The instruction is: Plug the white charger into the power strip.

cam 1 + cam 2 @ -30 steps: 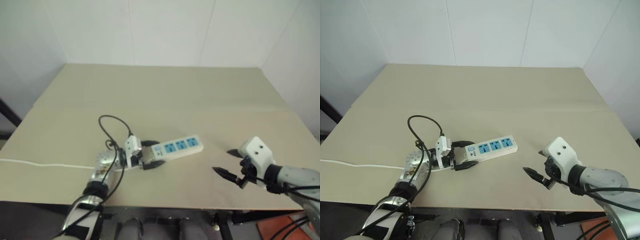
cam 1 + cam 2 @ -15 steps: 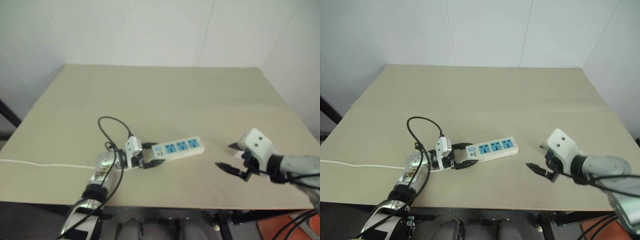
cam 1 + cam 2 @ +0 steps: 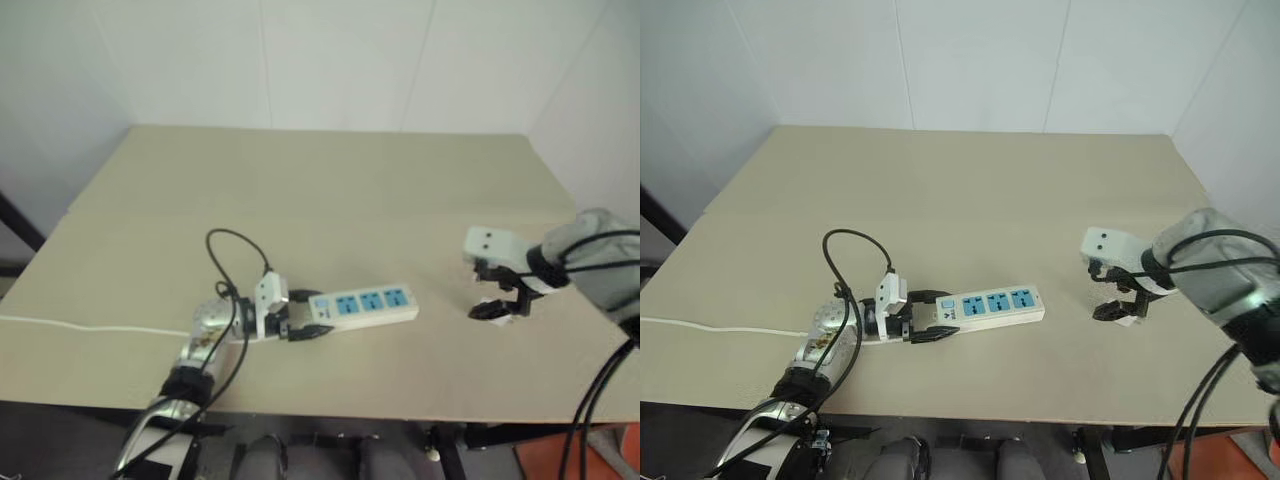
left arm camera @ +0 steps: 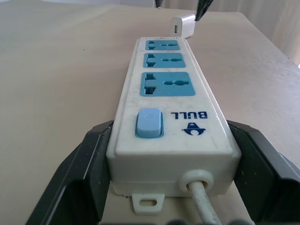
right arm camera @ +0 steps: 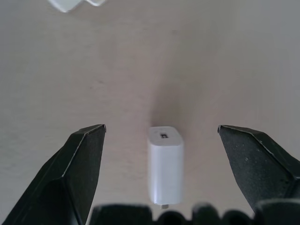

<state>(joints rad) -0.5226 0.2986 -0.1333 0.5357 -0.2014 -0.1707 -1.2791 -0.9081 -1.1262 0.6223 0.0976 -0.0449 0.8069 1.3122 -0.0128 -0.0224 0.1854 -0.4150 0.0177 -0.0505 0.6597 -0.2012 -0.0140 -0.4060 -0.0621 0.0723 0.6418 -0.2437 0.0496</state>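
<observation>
My right gripper's fingers are still above the charger, so it is too early to close, and lowering to the white charger [image 5: 165,164] comes first.
The power strip [image 3: 365,304] lies on the tan table, a long white bar with three blue outlet faces [image 4: 168,85] and a blue switch. My left gripper [image 3: 305,313] is shut on its cord end, one black finger [image 4: 79,173] pressed to each side. The white charger [image 5: 165,164] lies flat on the table to the right of the strip's far end, and it also appears beyond the strip [image 4: 183,26]. My right gripper [image 5: 161,127] hangs open just above the charger, pointing down, with a finger on either side and not touching it.
The strip's thin white cord [image 3: 90,328] runs left across the table, well in from the front edge. The table [image 3: 330,200] stretches bare toward white walls behind. The right gripper [image 3: 492,292] stands near the table's right side, a short way in from the front edge.
My right gripper has swung from near the front edge farther onto the table and tipped down over the charger. The left gripper has closed on the strip, which has turned slightly.
</observation>
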